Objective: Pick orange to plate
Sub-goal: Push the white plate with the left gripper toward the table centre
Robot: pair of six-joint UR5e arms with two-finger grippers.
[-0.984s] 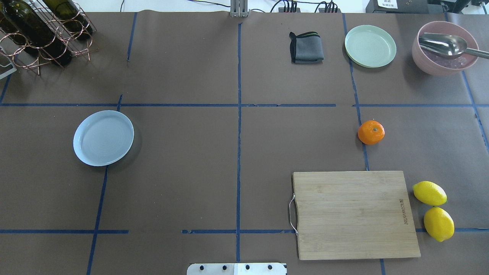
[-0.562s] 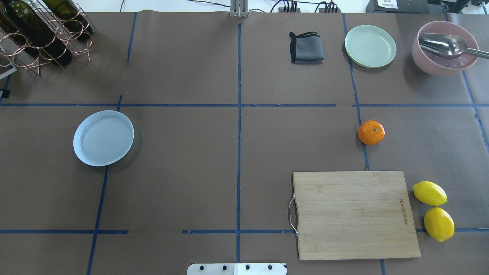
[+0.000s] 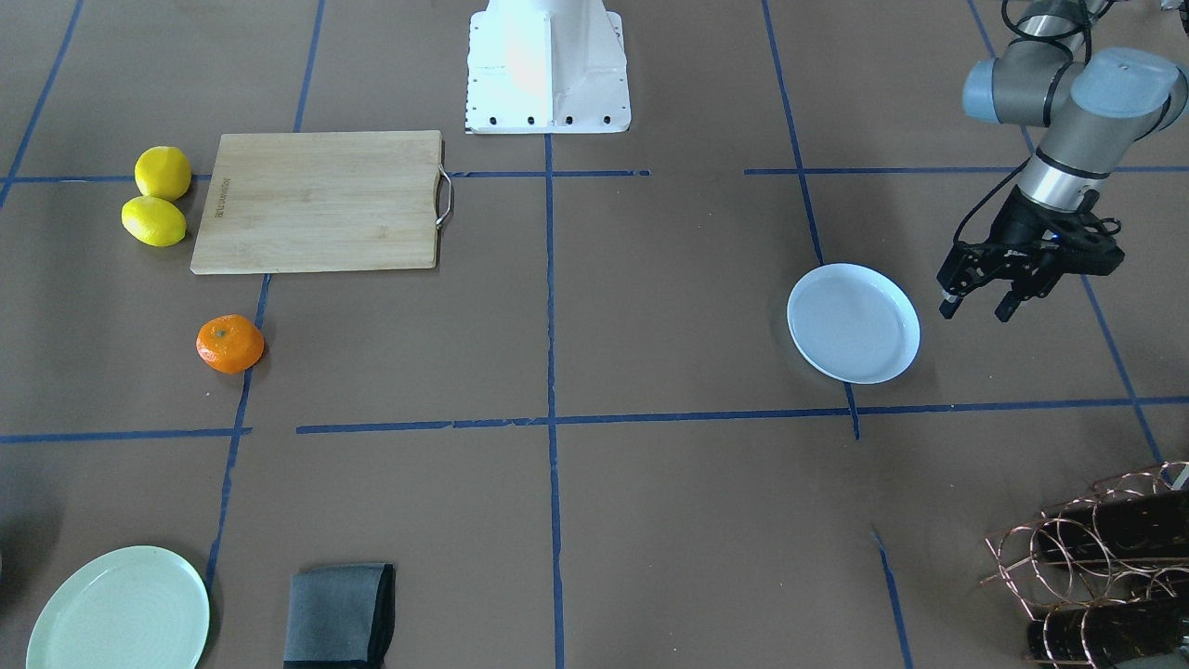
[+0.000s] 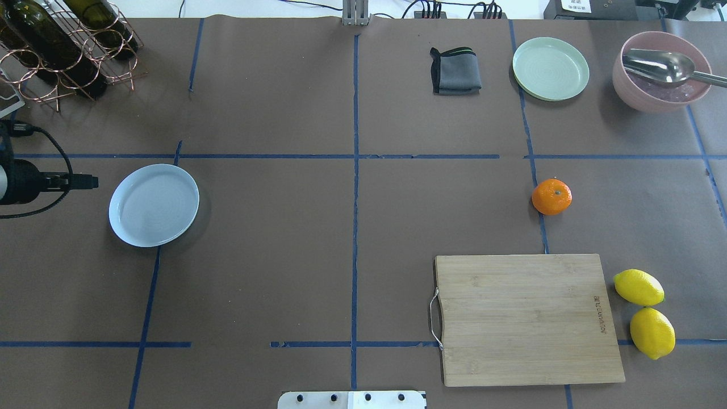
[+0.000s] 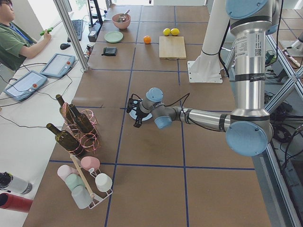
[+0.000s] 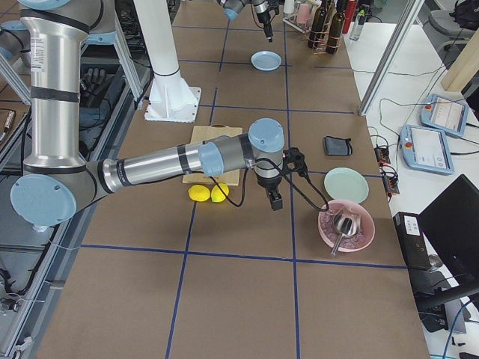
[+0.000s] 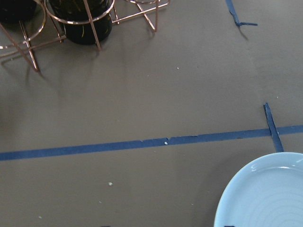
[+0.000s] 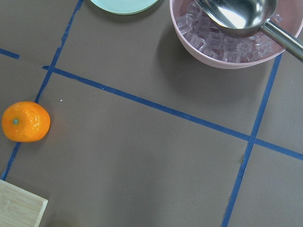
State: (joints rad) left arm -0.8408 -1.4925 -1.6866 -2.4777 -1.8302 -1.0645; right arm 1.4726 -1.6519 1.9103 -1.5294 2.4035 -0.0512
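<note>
Next, my left gripper grabs the pale blue plate's rim (image 3: 912, 318) to bring the plate within reach for the orange (image 3: 229, 344).
The orange (image 4: 551, 196) lies on the brown table cover on my right side, beyond the cutting board; it also shows as the orange (image 3: 229, 344) and low at the left as the orange (image 8: 26, 122). The pale blue plate (image 4: 153, 204) sits on my left side with nothing on it. My left gripper (image 3: 974, 309) hangs open and holds nothing, just outside the plate (image 3: 853, 322) on its outer side. The left wrist view shows part of the plate and the bottle rack. My right gripper (image 6: 275, 200) appears in the right side view, open and empty above the table.
A bamboo cutting board (image 4: 528, 319) and two lemons (image 4: 638, 287) lie near the front right. A green plate (image 4: 550, 68), a pink bowl (image 4: 653, 99) holding a ladle, and a grey cloth (image 4: 455, 71) are at the back right. A copper bottle rack (image 4: 62, 51) stands back left.
My left arm has come into the overhead view from the left edge, and its gripper now points at the blue plate's left rim. The orange and plate have not moved.
</note>
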